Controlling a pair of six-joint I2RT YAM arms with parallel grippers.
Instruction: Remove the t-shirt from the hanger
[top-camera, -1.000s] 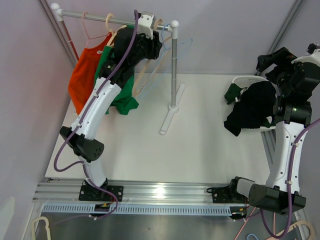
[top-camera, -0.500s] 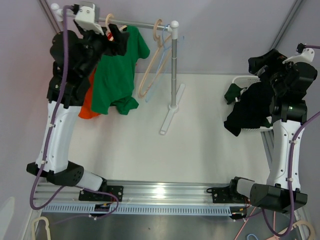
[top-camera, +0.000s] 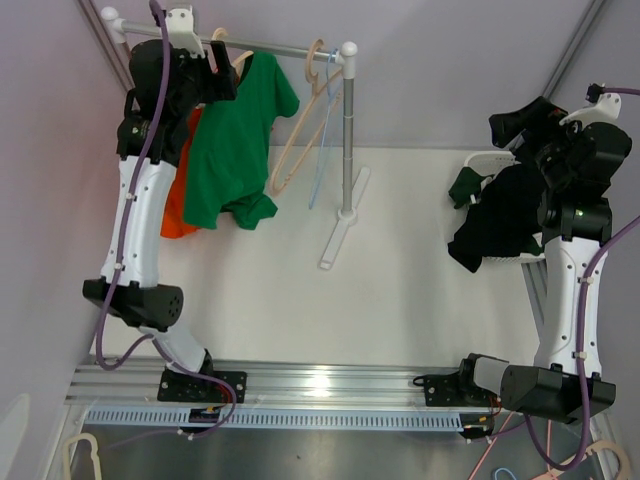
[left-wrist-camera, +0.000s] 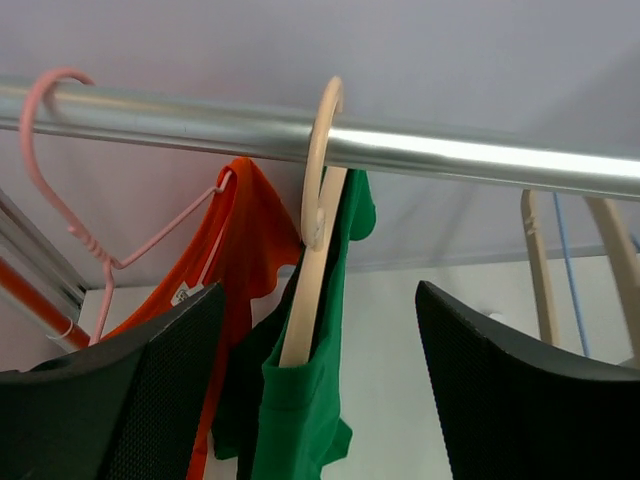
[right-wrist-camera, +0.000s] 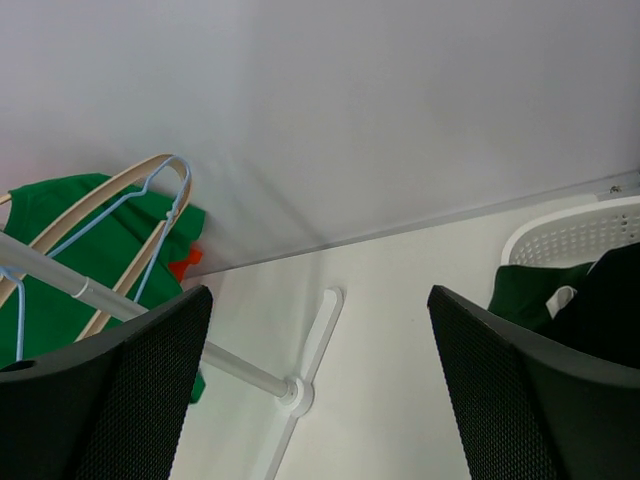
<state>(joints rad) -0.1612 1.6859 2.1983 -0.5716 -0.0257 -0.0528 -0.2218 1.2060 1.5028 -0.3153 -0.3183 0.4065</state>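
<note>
The left gripper will next grab the wooden hanger at the hook's base, so the hanger's arms stay free for taking off the green t-shirt (top-camera: 235, 140).
A green t-shirt (top-camera: 235, 140) hangs on a wooden hanger (left-wrist-camera: 315, 250) hooked over the metal rail (top-camera: 265, 45). In the left wrist view the green t-shirt (left-wrist-camera: 305, 410) hangs straight ahead between my open fingers. My left gripper (top-camera: 222, 75) is open and empty, just left of the hanger's hook, close under the rail. My right gripper (top-camera: 520, 125) is open and empty, raised at the far right above a pile of dark clothes.
An orange shirt (top-camera: 178, 190) hangs on a pink hanger (left-wrist-camera: 70, 200) left of the green one. Empty wooden and blue hangers (top-camera: 310, 120) hang at the rail's right end by the stand's post (top-camera: 347, 150). A white basket (top-camera: 500, 160) holds dark garments (top-camera: 500, 220).
My left arm swung from the rail's right end to its left end, then shifted slightly right towards the green shirt's hanger. The empty hangers swing. My right gripper moved slightly.
</note>
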